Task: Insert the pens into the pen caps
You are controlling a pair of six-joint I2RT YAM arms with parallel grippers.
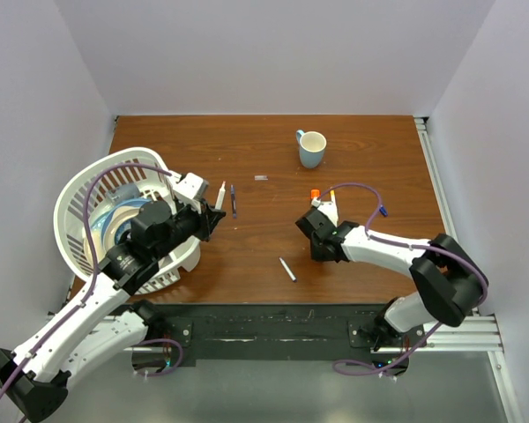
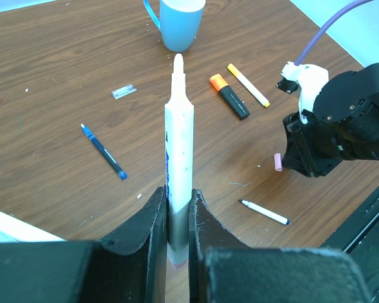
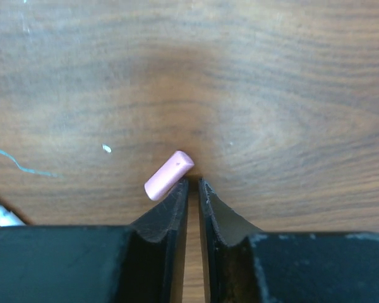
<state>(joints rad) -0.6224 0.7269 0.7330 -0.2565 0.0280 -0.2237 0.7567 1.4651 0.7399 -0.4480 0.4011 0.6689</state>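
Note:
I next need my right gripper to grab the pink cap point(image 3: 168, 175) across its sides, its open end free to insert the white pen's tip.
My left gripper point(image 1: 213, 214) is shut on a thick white pen point(image 2: 179, 145) and holds it above the table, tip pointing away; the jaws point(image 2: 177, 193) clamp its lower barrel. My right gripper point(image 3: 193, 184) is low over the wood, its jaws almost closed with nothing between them. A pink cap point(image 3: 168, 175) lies on the table just outside the left fingertip. A dark blue pen point(image 2: 102, 151), a black highlighter with an orange end point(image 2: 230, 96), a yellow-tipped white pen point(image 2: 248, 85) and a thin white pen point(image 2: 265, 212) lie loose. A blue cap point(image 1: 383, 211) lies to the right.
A blue-and-white mug point(image 1: 311, 148) stands at the back. A white laundry-style basket point(image 1: 79, 198) with plates sits at the left, under my left arm. A small clear plastic piece point(image 1: 261, 178) lies mid-table. White walls close in on three sides.

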